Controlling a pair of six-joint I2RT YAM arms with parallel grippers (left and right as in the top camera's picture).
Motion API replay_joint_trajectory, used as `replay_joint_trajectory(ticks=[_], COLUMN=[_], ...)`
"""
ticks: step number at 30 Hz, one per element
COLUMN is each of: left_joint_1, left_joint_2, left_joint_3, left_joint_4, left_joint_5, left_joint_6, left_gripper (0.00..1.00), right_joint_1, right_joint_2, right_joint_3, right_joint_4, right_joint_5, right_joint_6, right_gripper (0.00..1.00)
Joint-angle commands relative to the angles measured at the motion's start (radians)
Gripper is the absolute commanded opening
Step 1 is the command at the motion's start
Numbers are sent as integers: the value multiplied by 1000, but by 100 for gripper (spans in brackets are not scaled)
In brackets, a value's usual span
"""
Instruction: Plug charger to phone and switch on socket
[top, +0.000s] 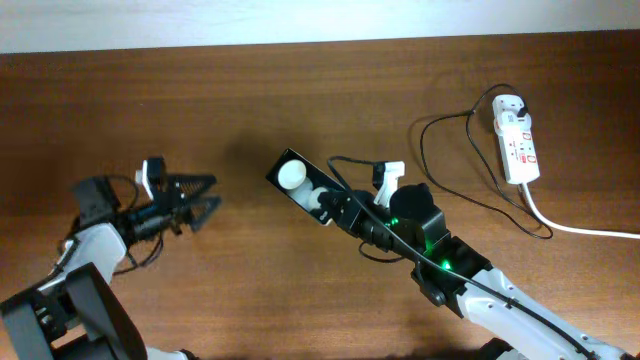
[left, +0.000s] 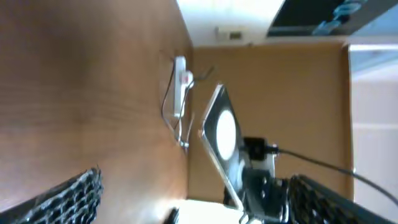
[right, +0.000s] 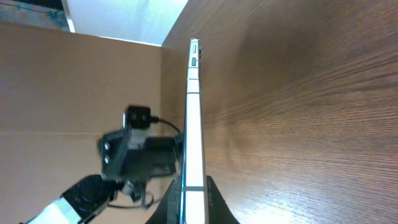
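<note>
I will next grab the phone with my left gripper by the edge away from my right gripper, so its near end stays free to plug in the charger.
The phone (top: 303, 186), a black slab with two white round spots, is gripped at its near end by my right gripper (top: 335, 208), which holds it above the table. In the right wrist view the phone (right: 194, 118) shows edge-on between the shut fingers (right: 193, 202). My left gripper (top: 200, 203) is open and empty, left of the phone and pointing at it; in its own view the fingers (left: 193, 208) frame the phone (left: 221, 134). The charger cable (top: 422, 148) loops on the table left of the socket (top: 517, 140). Its tip is too small to make out.
The socket's thick white cord (top: 590, 230) runs off the right edge. The socket (left: 180, 78) also shows far off in the left wrist view. A brown cardboard wall (right: 93, 81) stands behind the left arm (right: 134, 158). The table's far edge runs along the top of the overhead view.
</note>
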Motion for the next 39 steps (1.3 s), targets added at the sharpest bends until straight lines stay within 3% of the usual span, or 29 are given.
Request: replay_joint_trajectory(ticks=[1, 3, 6, 12, 16, 20, 25, 29, 33, 39], left_joint_1=[-188, -342, -407, -483, -488, -491, -541, -543, -543, -523], left_joint_2=[0, 0, 0, 0, 0, 0, 0, 0, 0, 0], left_joint_3=[15, 15, 15, 15, 15, 15, 15, 15, 15, 15], left_joint_4=[323, 490, 562, 563, 675, 677, 693, 694, 693, 693], left_joint_5=[-88, -118, -118, -190, -220, -257, -334, -335, -335, -318], left_joint_6=[-476, -694, -872, -1075, -1113, -1120, -1120, -1120, -1120, -1096], left_gripper=[99, 99, 99, 84, 60, 57, 44, 18, 2, 0], right_joint_1=[-1, -1, -1, 2, 68, 115, 137, 137, 137, 135], right_joint_2=[-6, -6, 3, 106, 183, 193, 193, 193, 193, 193], right_joint_3=[10, 10, 10, 10, 10, 10, 10, 10, 10, 10], right_joint_4=[55, 89, 91, 136, 244, 248, 281, 288, 280, 120], right_joint_5=[-1, 2, 25, 63, 199, 235, 179, 171, 154, 109], right_joint_6=[-3, -2, 122, 348, 445, 518, 581, 581, 581, 572], right_gripper=[4, 4, 4, 4, 4, 4, 4, 4, 5, 37])
